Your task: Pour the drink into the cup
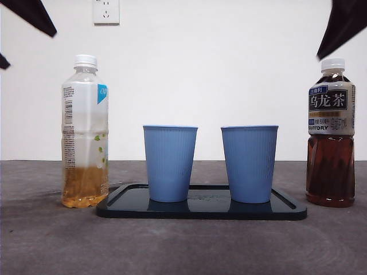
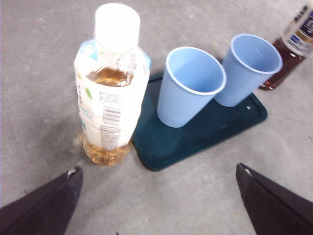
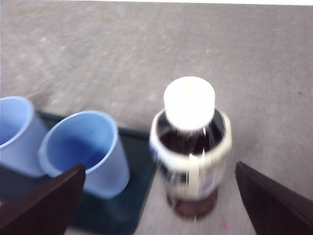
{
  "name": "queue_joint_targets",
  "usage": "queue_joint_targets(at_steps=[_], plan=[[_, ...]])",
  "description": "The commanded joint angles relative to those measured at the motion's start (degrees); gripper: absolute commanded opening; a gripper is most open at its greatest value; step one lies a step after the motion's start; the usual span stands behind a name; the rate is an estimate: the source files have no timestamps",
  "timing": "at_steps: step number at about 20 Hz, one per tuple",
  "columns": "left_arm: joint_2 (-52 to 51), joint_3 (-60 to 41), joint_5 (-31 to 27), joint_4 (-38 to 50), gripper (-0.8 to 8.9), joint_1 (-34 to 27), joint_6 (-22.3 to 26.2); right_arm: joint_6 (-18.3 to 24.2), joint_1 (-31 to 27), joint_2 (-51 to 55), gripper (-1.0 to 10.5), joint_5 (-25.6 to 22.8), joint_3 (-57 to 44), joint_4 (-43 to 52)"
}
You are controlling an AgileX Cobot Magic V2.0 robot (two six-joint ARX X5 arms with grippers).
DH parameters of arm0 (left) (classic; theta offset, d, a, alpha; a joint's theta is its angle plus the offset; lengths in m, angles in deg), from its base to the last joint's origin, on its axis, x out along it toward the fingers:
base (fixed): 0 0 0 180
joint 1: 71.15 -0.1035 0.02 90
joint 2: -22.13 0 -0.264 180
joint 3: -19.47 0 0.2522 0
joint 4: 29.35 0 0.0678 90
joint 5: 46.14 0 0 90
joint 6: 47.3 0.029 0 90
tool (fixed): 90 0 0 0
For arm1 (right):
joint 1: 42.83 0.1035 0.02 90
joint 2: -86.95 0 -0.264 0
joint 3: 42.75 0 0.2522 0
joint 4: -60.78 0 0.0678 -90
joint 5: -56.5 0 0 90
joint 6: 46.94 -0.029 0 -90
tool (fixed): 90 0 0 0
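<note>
The clear bottle has to pour the drink into a blue cup, so my left gripper should reach it and grab its upper body below the white cap (image 1: 85, 91).
Two blue paper cups (image 1: 170, 162) (image 1: 249, 163) stand upright on a dark tray (image 1: 200, 211) in the middle of the table. A clear bottle of pale yellow tea (image 1: 85, 132) with a white cap stands left of the tray. A dark oolong tea bottle (image 1: 331, 133), capped, stands right of it. My left gripper (image 2: 159, 196) hovers open above and short of the pale bottle (image 2: 111, 83). Open too, my right gripper (image 3: 159, 196) hangs over the dark bottle (image 3: 190, 147), touching nothing. Both cups (image 2: 188, 85) (image 2: 247, 68) look empty from above.
A white wall with a power socket (image 1: 106, 11) stands behind the grey table. Black arm tips (image 1: 31, 14) (image 1: 347, 23) show at the top corners of the front view.
</note>
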Motion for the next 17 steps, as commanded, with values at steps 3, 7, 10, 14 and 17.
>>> queue_joint_targets(at_steps=[3, 7, 10, 14, 17], plan=[[0.48, -8.74, -2.56, 12.28, 5.01, 0.26, -4.63, -2.12, 0.31, 5.35, 4.9, 1.53, 6.67, -15.34], [1.73, -15.78, -2.89, 25.77, 5.09, 0.28, -4.85, -3.21, 0.31, 9.77, 4.9, 2.97, 8.70, -21.05], [4.37, -18.95, -2.91, 34.10, 5.09, 0.26, -3.93, -4.07, 0.31, 11.74, 4.9, 2.97, 8.70, -21.44], [9.68, -19.21, -2.91, 41.70, 5.09, 0.28, -3.80, -5.09, 0.31, 12.00, 4.9, 3.17, 8.70, -22.10], [12.98, -19.21, -5.11, 45.27, 5.09, 0.26, -1.75, -5.14, 0.31, 11.91, 4.9, 3.17, 8.70, -22.80]])
